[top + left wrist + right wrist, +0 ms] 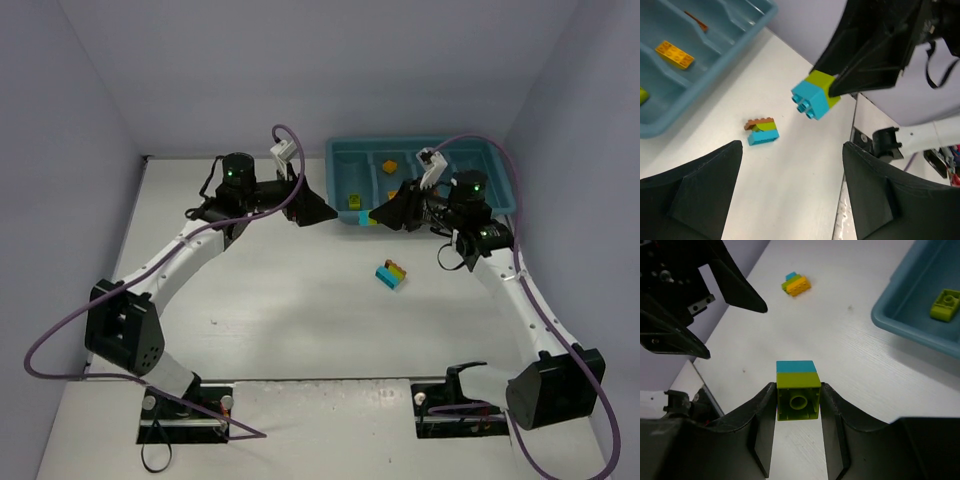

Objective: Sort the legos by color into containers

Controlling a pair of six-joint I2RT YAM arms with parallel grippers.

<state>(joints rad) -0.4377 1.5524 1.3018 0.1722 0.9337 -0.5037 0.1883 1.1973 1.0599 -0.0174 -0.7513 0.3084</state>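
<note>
Next, my left gripper grabs the cyan brick at the clump's far end, leaving green to my right gripper, to separate colors for sorting.
My right gripper (798, 390) is shut on a two-brick lego clump (797, 375), green with cyan on the far end, held above the table by the near rim of the teal tray (400, 142). This clump also shows in the top view (367, 216) and the left wrist view (815, 95). My left gripper (792, 150) is open and empty, in the air facing the clump, a short gap to its left (325, 212). A second clump (392, 274) of cyan, green and orange-yellow bricks lies on the table. The tray holds a yellow brick (674, 54) and a green brick (945, 304).
The tray (715, 70) has several narrow compartments; an orange brick (696, 21) lies in a far one. The tray's near rim (900, 325) is by my right gripper. Both arm bases sit at the table's near edge.
</note>
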